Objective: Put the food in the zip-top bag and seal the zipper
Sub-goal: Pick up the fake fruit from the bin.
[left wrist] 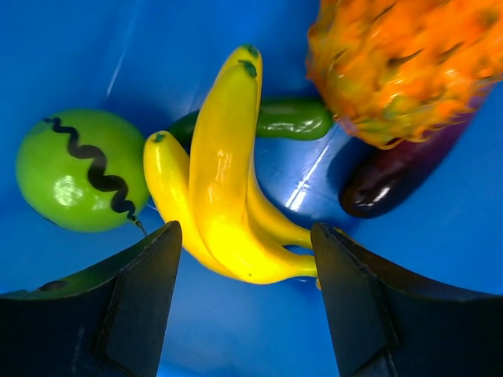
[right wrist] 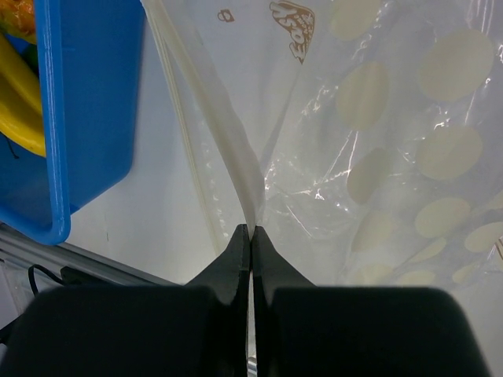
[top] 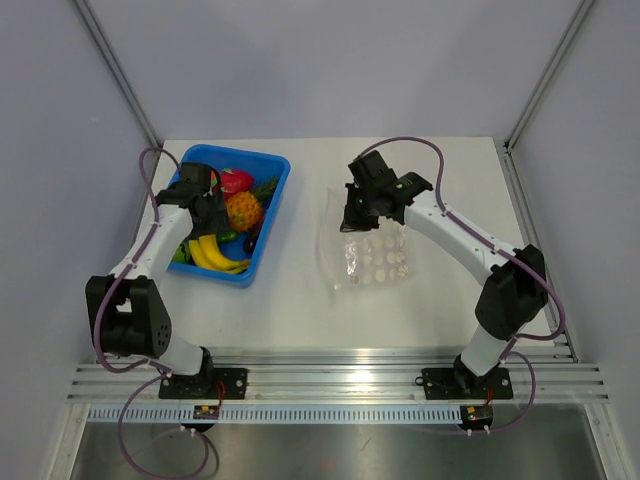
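My left gripper is to grab the banana bunch across the front banana's body [top: 213,253] next, so the bananas' stem end stays free to go into the zip-top bag [top: 375,255] first.
The food lies in a blue bin [top: 268,215]: a yellow banana bunch [top: 218,255], an orange pineapple [top: 243,210] and a pink-red piece [top: 235,181]. In the left wrist view the bananas [left wrist: 224,181], a small watermelon [left wrist: 75,169], a green pepper [left wrist: 287,118], the pineapple [left wrist: 393,67] and a dark eggplant [left wrist: 385,181] show. My left gripper [left wrist: 245,259] is open just above the bananas' stem end. The clear zip-top bag [top: 375,255] lies on the table. My right gripper [right wrist: 251,232] is shut on the zipper strip [right wrist: 228,133] at the bag's mouth, lifting it.
The bin's wall [right wrist: 86,102] stands close left of the bag's mouth. An aluminium rail [top: 340,380] runs along the table's near edge. Grey walls enclose the table on three sides.
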`<state>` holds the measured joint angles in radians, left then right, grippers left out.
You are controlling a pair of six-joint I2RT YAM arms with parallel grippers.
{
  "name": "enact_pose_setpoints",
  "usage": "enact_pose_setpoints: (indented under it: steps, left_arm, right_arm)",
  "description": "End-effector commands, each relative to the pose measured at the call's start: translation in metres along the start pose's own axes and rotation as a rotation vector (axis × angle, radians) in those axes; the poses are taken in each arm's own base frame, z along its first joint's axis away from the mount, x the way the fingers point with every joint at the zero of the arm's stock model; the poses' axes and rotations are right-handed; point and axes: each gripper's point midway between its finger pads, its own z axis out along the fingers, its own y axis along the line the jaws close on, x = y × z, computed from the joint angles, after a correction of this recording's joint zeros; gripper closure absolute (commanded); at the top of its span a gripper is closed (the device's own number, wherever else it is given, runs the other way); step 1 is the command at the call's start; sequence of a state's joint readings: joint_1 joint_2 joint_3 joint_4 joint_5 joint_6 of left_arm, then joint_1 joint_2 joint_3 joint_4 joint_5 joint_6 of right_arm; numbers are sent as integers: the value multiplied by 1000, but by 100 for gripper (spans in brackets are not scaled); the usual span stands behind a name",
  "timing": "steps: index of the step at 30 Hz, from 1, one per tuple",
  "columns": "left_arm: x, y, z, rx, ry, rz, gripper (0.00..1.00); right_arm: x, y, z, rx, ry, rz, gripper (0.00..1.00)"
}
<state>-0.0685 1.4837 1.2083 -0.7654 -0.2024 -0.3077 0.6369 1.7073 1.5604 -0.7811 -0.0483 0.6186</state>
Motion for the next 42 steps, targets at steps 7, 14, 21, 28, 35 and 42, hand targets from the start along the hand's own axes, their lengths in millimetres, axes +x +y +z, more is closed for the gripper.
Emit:
enact_pose_setpoints:
  steps: [7, 14, 21, 28, 35, 42]
  left_arm:
    - [2, 1, 35, -54, 29, -23, 38]
    - [-7, 12, 20, -82, -66, -41, 34]
    - [-1, 20, 32, -126, -25, -28, 29]
    - [4, 14, 50, -78, 11, -54, 33]
    - [9, 16, 65, -70, 48, -70, 36]
    - [-14, 19, 35, -57, -69, -89, 65]
  right_arm:
    - [-2, 13, -17, -67, -36, -7, 100]
    - [0, 16, -16, -84, -25, -3, 100]
    - [1, 19, -17, -96, -21, -2, 100]
    - [2, 19, -18, -95, -22, -1, 100]
    - [3, 22, -19, -101, -23, -4, 100]
    - [5, 24, -21, -107, -19, -8, 100]
